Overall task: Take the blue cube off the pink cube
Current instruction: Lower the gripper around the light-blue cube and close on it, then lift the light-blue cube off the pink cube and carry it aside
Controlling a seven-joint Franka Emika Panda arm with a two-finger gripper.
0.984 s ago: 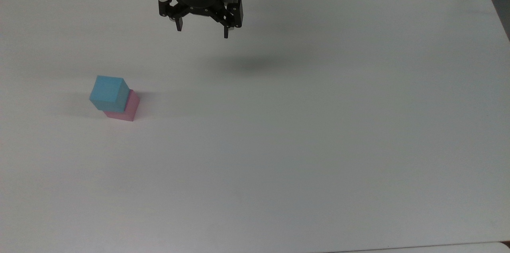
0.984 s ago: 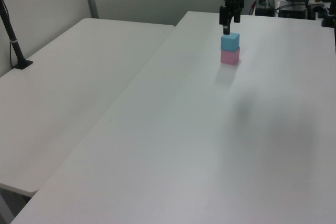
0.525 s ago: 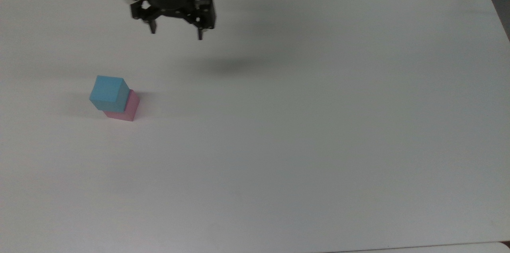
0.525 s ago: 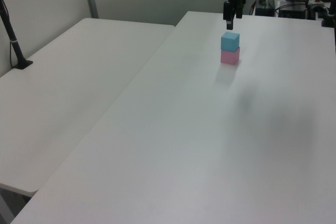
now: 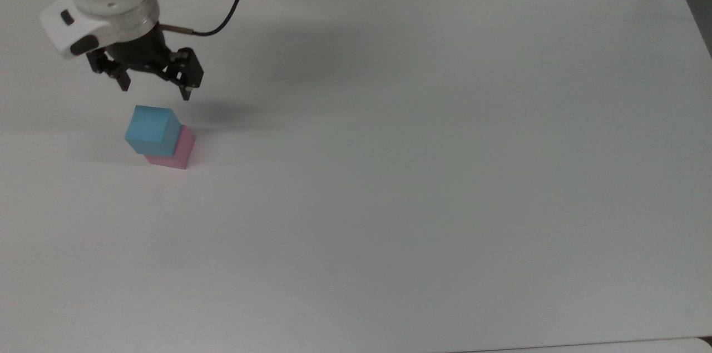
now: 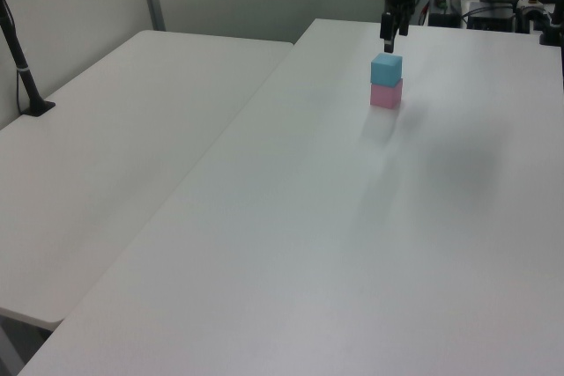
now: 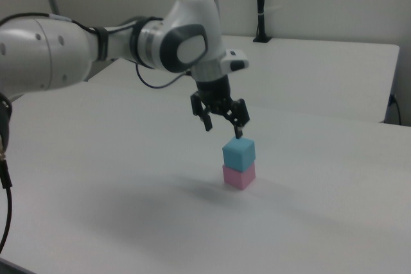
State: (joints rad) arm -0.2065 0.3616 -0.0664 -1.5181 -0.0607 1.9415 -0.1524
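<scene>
I should grab the blue cube's opposite sides next, to empty the top of the pink cube (image 6: pixel 385 95).
The light-blue cube (image 5: pixel 152 129) (image 6: pixel 386 69) (image 7: pixel 238 153) rests on top of the pink cube (image 5: pixel 179 152) (image 6: pixel 385 95) (image 7: pixel 239 176), turned a little relative to it. The stack stands on the white table at the top view's left. My gripper (image 5: pixel 155 90) (image 7: pixel 223 128) (image 6: pixel 389 44) hangs open and empty just above the blue cube and a little behind it, fingers pointing down, touching nothing.
The white table (image 5: pixel 423 175) stretches wide to the top view's right of the stack. A second white table (image 6: pixel 115 147) adjoins it in the left view. A black post (image 6: pixel 19 55) stands on that table. The arm's cable (image 5: pixel 228 8) trails behind the gripper.
My gripper has travelled from the table's far middle to the top view's left and come down, ending just above the stack. It stays open. Both cubes have not moved.
</scene>
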